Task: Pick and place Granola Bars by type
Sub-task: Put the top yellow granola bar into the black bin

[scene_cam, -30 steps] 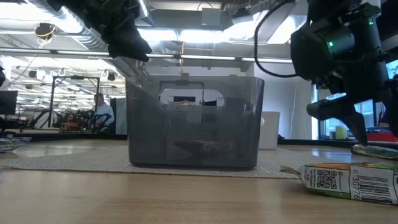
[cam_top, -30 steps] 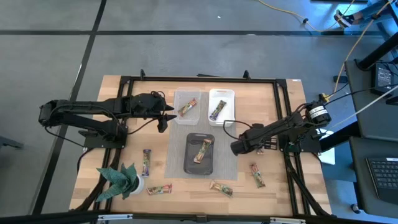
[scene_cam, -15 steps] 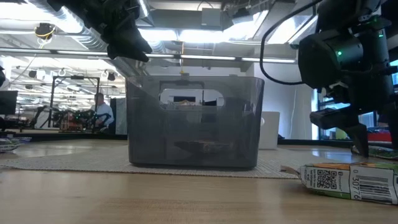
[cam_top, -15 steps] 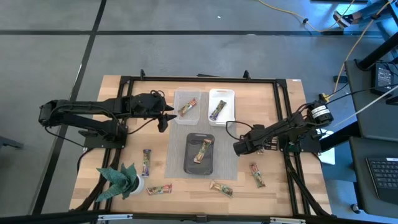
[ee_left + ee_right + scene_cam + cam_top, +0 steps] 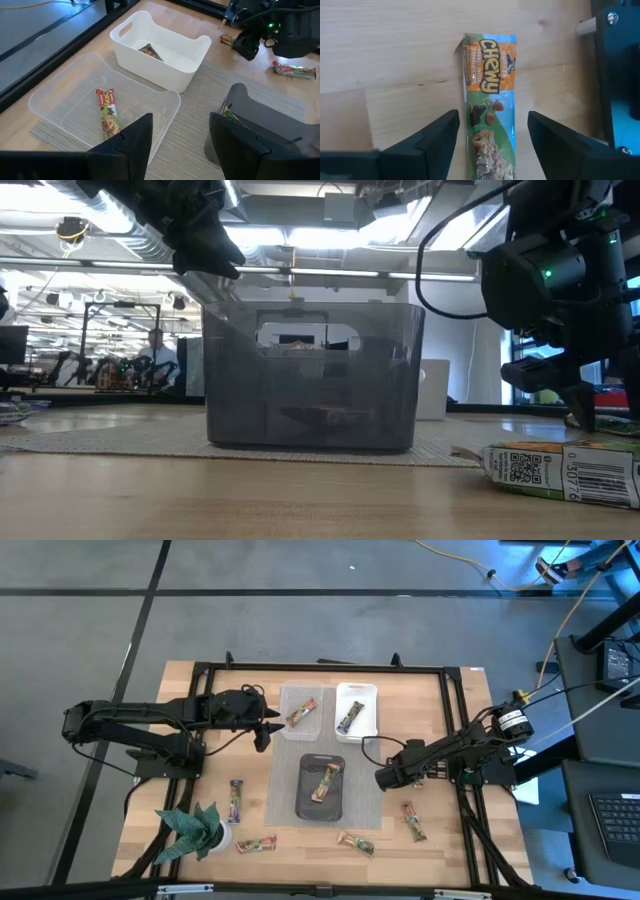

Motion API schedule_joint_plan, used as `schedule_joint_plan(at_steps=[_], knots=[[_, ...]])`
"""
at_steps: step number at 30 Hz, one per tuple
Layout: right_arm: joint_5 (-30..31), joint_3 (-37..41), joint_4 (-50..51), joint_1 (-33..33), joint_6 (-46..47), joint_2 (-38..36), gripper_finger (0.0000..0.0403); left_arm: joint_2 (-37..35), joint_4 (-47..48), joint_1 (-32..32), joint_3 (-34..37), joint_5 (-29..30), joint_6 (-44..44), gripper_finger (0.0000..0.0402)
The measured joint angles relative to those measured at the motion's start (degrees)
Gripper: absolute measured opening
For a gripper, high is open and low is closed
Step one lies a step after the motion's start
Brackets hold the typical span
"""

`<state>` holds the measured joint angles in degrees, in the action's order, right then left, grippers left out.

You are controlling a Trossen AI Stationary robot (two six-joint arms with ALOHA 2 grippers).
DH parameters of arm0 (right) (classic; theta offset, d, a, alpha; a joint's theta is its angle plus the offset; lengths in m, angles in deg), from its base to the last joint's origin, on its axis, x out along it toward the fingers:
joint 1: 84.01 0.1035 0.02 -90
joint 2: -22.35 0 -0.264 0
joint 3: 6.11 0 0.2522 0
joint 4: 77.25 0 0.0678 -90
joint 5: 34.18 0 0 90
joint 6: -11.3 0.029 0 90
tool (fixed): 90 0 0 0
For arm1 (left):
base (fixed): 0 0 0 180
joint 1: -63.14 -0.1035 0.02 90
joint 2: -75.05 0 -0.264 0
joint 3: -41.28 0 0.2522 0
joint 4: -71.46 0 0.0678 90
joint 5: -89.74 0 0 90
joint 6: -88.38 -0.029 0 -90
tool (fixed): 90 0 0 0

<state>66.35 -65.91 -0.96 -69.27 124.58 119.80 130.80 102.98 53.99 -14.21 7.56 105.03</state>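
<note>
My right gripper is going to sort the Chewy granola bar into the dark tray, so it will next grab the bar by its chip-printed green part [image 5: 490, 115].
Granola bars lie in three trays: one in the clear tray [image 5: 303, 713], one in the white tray [image 5: 350, 717], one in the dark tray [image 5: 326, 782]. Five more rest flat on the table [image 5: 236, 800] [image 5: 257, 843] [image 5: 356, 843] [image 5: 412, 822]. My right gripper [image 5: 388, 780] hangs open over the wood right of the dark tray. In its wrist view its fingers [image 5: 492, 145] stand either side of a green-orange bar [image 5: 489, 107] without touching it. My left gripper [image 5: 268, 730] waits open beside the clear tray [image 5: 100, 100].
A green artificial plant [image 5: 195, 830] stands at the near left corner. The trays sit on a grey mat [image 5: 372, 802] at the table's middle. A black frame rail [image 5: 462, 810] runs along the right side, close to the bar under my right gripper. One bar [image 5: 560, 470] lies close to the low camera.
My right gripper has shifted a little toward the table's right and near edges, closer to the bar on the right side, staying open. The left arm and all bars have kept still.
</note>
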Motion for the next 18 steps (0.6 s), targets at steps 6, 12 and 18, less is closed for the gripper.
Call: schedule_joint_plan(at_steps=[6,12,18], knots=[[0.80,0.13,-2.28,-0.02,-5.63,-0.09,0.0245,0.00,0.00,-0.01,0.00,0.01,0.72,0.0189],[1.13,0.17,-4.30,0.09,-5.84,-0.09,0.0226,0.00,0.00,-0.02,0.00,0.01,0.78,0.0187],[1.41,0.09,-7.21,0.96,-5.66,-0.13,0.0181,0.00,0.00,-0.01,0.00,0.01,0.78,0.0189]])
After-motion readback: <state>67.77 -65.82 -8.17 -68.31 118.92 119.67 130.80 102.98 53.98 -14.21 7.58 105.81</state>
